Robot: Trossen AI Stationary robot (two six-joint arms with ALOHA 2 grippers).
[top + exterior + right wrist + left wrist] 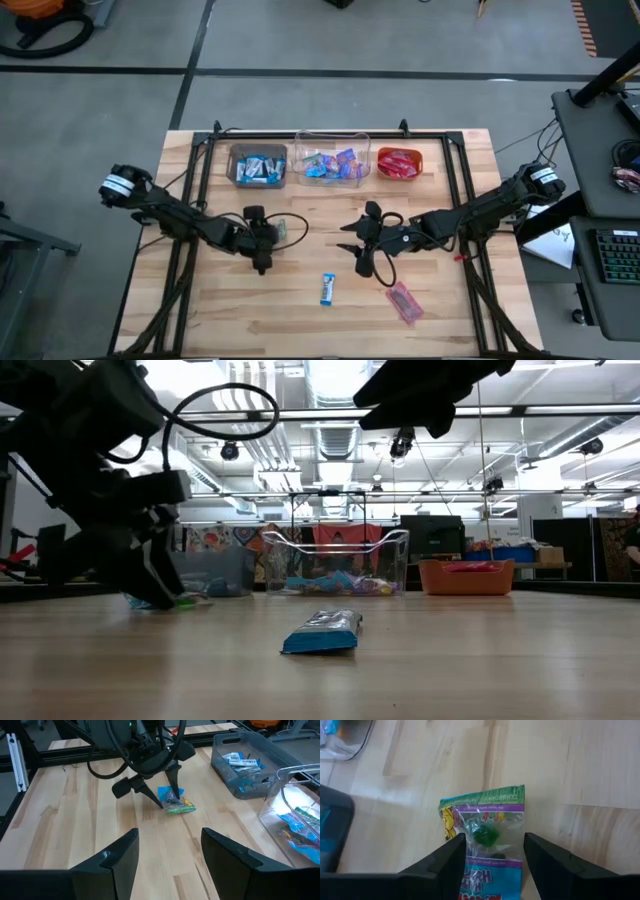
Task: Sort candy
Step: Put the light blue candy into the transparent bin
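Both fingers of my left gripper reach down near the table on either side of the candy packet's see-through middle [493, 841]. My left gripper should close there now, as it would hold the packet.
A purple-multicolour candy packet [487, 827] lies flat on the table near its middle left; it also shows in the right wrist view [175, 802]. My left gripper [495, 857] is open and points down over the packet, one finger at each long side. My right gripper [362, 250] is open and empty above the table's middle, clear of the candy. A blue-and-white candy [327, 288] lies flat toward the near edge and also shows in the low view [322, 632]. A red candy [404, 302] lies to its right. My left gripper comes at the packet from above, pointing down, with its fingers [452, 857] beside the packet's two long sides [470, 837], near its middle. The packet lies flat on the table. I cannot tell whether the fingers touch it.
Three bins stand in a row at the far edge: a grey one [258, 165] with blue-and-white candy, a clear one [332, 160] with multicolour candy, an orange one [399, 163] with red candy. A black frame rail [330, 133] runs behind them.
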